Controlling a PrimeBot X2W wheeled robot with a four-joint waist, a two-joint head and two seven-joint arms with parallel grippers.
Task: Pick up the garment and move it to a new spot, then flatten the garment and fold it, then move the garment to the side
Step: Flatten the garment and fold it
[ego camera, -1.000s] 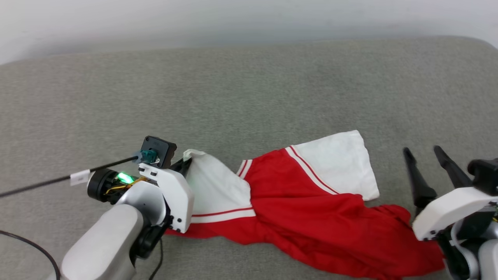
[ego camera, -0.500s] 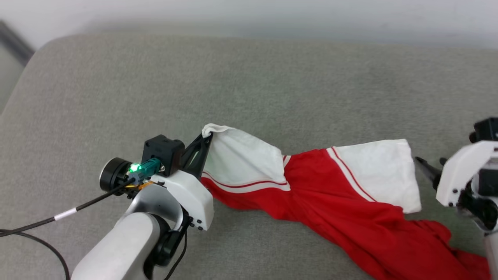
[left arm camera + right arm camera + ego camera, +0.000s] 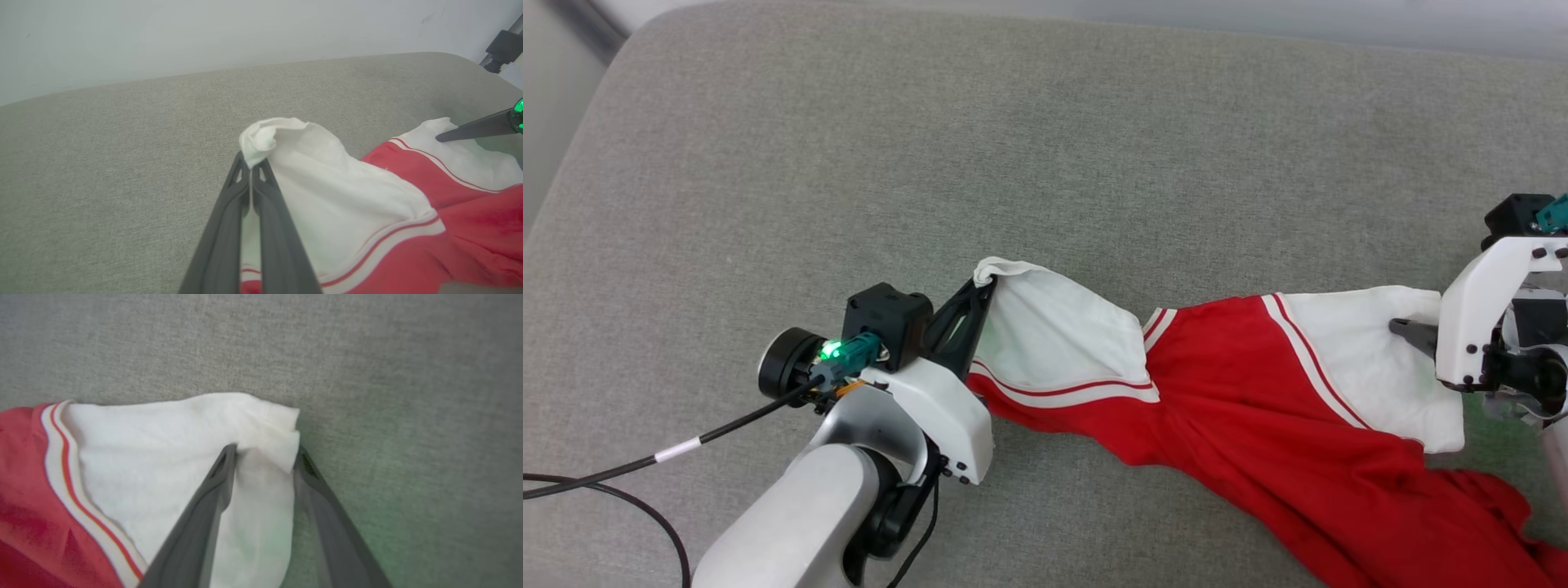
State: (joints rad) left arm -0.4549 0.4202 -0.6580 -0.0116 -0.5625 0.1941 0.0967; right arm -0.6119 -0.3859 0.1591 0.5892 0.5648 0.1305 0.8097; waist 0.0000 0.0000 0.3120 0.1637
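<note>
I will next grab the other white sleeve by its cuff corner (image 3: 267, 441) with my right gripper, so that I can move and flatten the garment (image 3: 24, 500).
The garment (image 3: 1241, 425), red with white striped sleeves, lies stretched across the grey cushion. My left gripper (image 3: 988, 286) is shut on the corner of the left white sleeve and holds it slightly raised; the left wrist view shows that pinch (image 3: 250, 163) clearly. My right gripper (image 3: 1409, 331) is at the other white sleeve. In the right wrist view its fingers (image 3: 265, 451) stand apart, one on top of the sleeve (image 3: 143, 457) and one at its outer edge, with a fold of the corner between them. The red hem trails off the lower right.
The grey cushion (image 3: 931, 163) spreads wide behind and to the left of the garment, with its rounded edge at the upper left. A black cable (image 3: 605, 482) runs from my left wrist to the lower left. A pale wall (image 3: 204, 32) stands behind.
The head view has shifted. My right gripper has come from beside the garment onto the right sleeve's corner, and its jaws have narrowed a little. The left gripper keeps its hold, slightly higher.
</note>
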